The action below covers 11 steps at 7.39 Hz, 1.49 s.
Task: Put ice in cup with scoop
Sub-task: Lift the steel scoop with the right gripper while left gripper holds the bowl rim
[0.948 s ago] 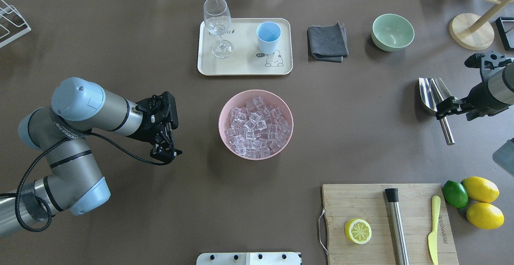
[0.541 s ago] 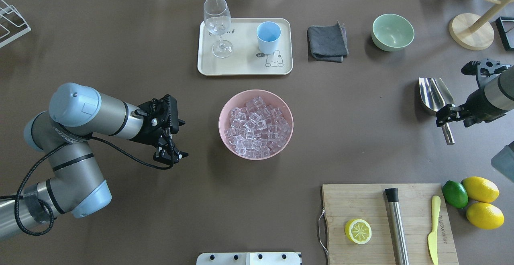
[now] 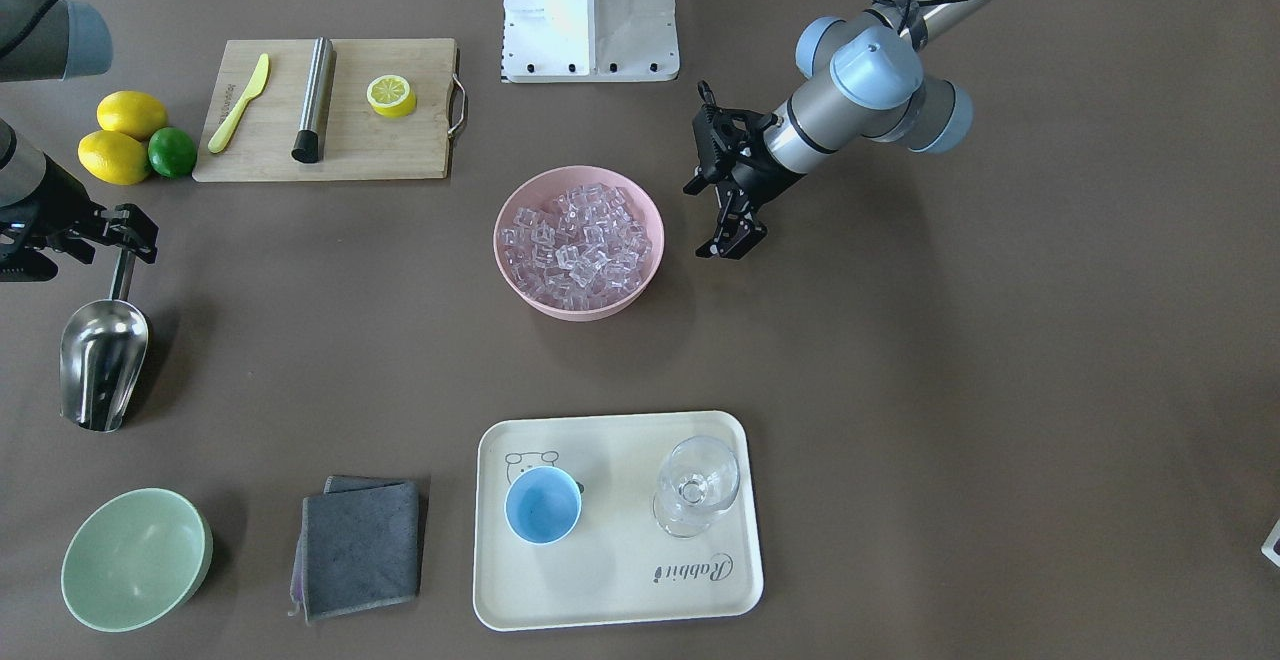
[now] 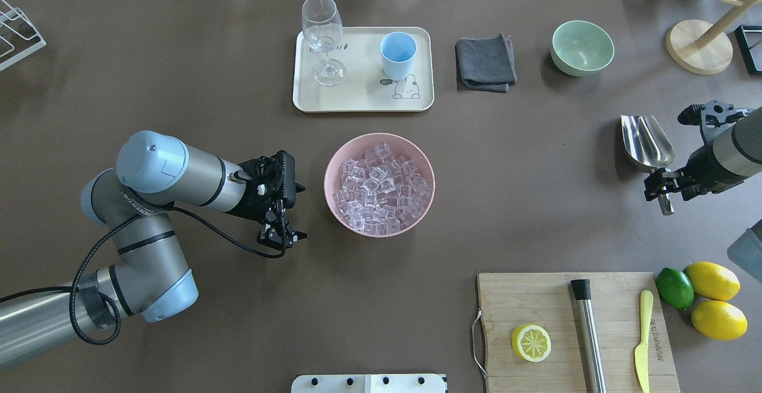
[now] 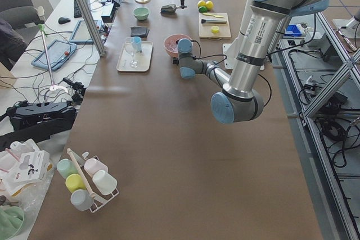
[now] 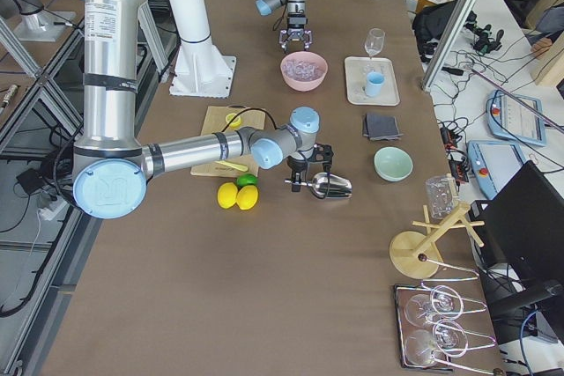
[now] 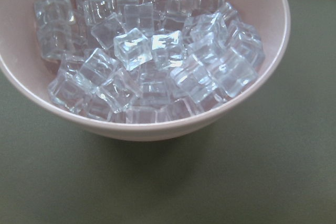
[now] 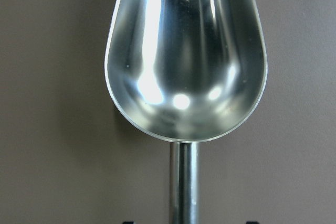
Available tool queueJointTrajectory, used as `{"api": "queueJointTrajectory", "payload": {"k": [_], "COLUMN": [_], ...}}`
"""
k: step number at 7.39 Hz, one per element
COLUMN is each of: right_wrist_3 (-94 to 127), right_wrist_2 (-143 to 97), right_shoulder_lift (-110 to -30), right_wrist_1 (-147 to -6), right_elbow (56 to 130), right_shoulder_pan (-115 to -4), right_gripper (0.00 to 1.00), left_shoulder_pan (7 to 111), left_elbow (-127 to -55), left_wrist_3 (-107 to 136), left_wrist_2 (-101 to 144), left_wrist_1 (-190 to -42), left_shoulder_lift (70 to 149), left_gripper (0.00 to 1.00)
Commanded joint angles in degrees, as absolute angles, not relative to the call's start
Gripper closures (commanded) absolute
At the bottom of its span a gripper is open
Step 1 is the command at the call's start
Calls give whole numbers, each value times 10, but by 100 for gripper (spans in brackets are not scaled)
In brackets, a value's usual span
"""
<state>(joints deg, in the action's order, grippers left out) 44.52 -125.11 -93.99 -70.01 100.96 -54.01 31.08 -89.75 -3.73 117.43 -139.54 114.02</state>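
Note:
My right gripper is about to put ice in the light-blue cup (image 3: 543,505), so next it needs to grab the steel scoop by its rod handle (image 3: 122,275).
The ice (image 4: 379,186) is a heap of clear cubes in a pink bowl (image 4: 327,190) at the table's middle; it fills the left wrist view (image 7: 152,61). The light-blue cup (image 4: 397,53) stands upright on a cream tray (image 4: 363,100) at the far side. The steel scoop (image 4: 646,140) lies flat on the table at the right, trough up (image 8: 184,61). My right gripper (image 4: 659,189) is open, its fingers either side of the scoop's rod handle. My left gripper (image 4: 280,238) is open and empty, just left of the pink bowl.
A stemmed glass (image 4: 322,30) shares the tray. A grey cloth (image 4: 485,62) and a pale green bowl (image 4: 582,47) lie right of it. A cutting board (image 4: 536,303) with a half lemon, steel cylinder (image 4: 588,333) and yellow knife sits near right, beside lemons and a lime.
My left arm has moved right, close to the pink bowl. My right gripper has slid along the scoop's handle toward its end. The scoop has not moved.

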Motion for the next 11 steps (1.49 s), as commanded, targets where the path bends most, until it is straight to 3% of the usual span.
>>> {"api": "queueJointTrajectory", "payload": {"k": [1,2,5,7,9,11], "right_wrist_3": [446,449,450,449,443,410], "right_wrist_2": [-1252,-1253,-1255,-1256,-1252,-1252], "right_shoulder_lift": [-956,-956,-955,-952,-954,-960], "right_wrist_1": [-674,-673,-674,-675,-686,-782], "right_elbow": [1005,1009,1005,1007,1026,1101], "right_shoulder_pan": [-536,-535,-527,-527,-527,-528], "right_gripper": [35,51,60,100,100,100], "left_shoulder_pan": [312,318,319,317,316,316], "left_elbow": [-880,-880,-877,-877,-876,-876], "left_wrist_3": [-85,-88,-87,-84,-83,-83], "left_wrist_2": [1174,1174,1138,1137,1138,1139], "left_wrist_1": [-1404,-1404,-1420,-1417,-1418,-1417], "left_shoulder_lift": [1153,1153,1155,1156,1156,1155], "left_gripper": [2,2,2,2,2,2]}}
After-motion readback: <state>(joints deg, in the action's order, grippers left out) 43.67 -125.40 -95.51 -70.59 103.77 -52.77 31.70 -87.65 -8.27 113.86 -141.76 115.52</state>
